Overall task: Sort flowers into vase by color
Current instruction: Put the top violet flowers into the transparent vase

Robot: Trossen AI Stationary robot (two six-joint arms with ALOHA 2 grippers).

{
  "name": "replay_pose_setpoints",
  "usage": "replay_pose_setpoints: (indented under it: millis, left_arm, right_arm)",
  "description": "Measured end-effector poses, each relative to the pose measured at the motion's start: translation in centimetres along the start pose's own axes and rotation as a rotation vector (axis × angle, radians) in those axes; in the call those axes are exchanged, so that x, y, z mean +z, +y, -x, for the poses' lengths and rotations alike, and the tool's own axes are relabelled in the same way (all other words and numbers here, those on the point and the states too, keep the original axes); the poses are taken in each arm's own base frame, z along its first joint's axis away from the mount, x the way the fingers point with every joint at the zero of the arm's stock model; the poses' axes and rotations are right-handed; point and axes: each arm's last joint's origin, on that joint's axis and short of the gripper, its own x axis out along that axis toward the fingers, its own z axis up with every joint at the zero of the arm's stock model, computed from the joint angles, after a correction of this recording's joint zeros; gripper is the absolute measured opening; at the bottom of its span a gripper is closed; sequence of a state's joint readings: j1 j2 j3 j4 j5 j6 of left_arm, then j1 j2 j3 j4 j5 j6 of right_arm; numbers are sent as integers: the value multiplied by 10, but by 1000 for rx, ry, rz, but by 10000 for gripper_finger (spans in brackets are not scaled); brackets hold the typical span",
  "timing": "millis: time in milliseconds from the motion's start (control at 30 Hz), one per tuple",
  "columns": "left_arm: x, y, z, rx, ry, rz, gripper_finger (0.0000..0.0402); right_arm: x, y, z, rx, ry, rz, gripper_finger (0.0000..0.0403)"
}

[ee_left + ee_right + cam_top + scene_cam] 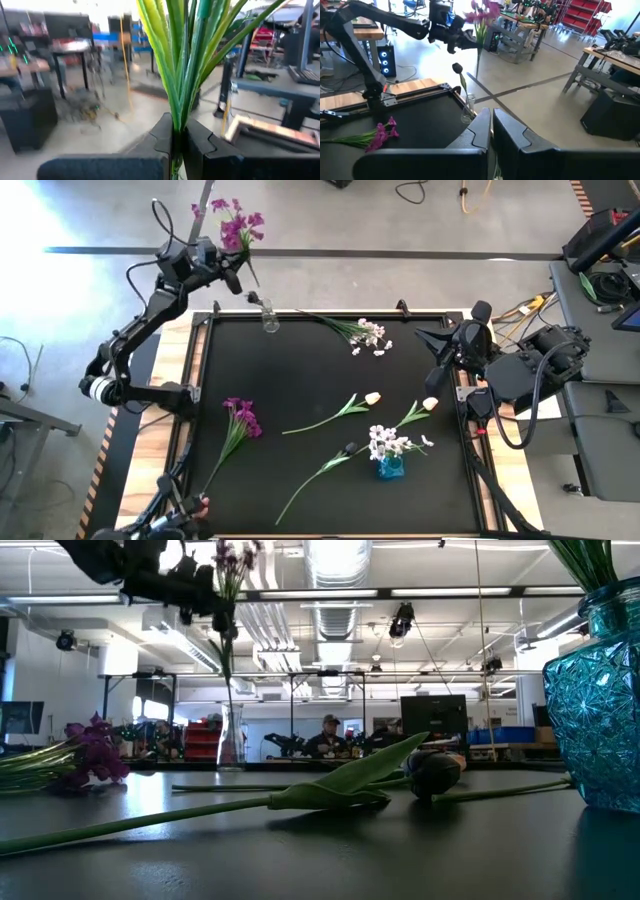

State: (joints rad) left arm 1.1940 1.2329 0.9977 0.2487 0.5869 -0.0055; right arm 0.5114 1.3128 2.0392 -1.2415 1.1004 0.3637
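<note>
The purple spray's stem tip [258, 285] stops short of the glass vase's opening [266, 304], so my left gripper needs to stay closed on the purple spray and lower it about 12 cm until it is inside, before letting go.
My left gripper [236, 268] is raised above the table's far left corner and shut on a magenta-purple flower spray [240, 225]. Below it, a clear glass vase [268, 317] stands at the mat's far edge, and a dark bud [457, 67] on a stem stands in it. My right gripper [425, 340] waits shut at the right edge. Lying on the mat are a second purple spray [241, 418], a white cluster [366, 333], two cream tulips [372, 397] and a dark bud [435, 772]. A blue vase [390, 467] holds white blossoms. My left gripper pinches the purple spray's green stem among its leaves [176, 117] between the two fingers [160, 137], which lie level and across it. The flower is lifted clear and upright, blossoms above the fingers. Its lower stem [224, 650] hangs toward the clear vase; whether it reaches inside I cannot tell.
The black mat [300, 380] sits in a wooden frame. The blue vase [595, 700] stands near the mat's near right side. Beyond the table is a workshop floor with desks, cables and people far off [330, 735].
</note>
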Motion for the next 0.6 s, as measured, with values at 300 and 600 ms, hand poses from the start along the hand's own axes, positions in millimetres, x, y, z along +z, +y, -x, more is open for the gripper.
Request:
replay_pose_setpoints:
  millis: [300, 600]
  left_arm:
    - [-55, 12, -2, -72, 83, 61, 1]
    - [-91, 7, 6, -67, 50, 108, 1]
  right_arm:
    - [2, 1, 0, 3, -13, -16, 13]
    - [5, 2, 0, 7, -28, -31, 13]
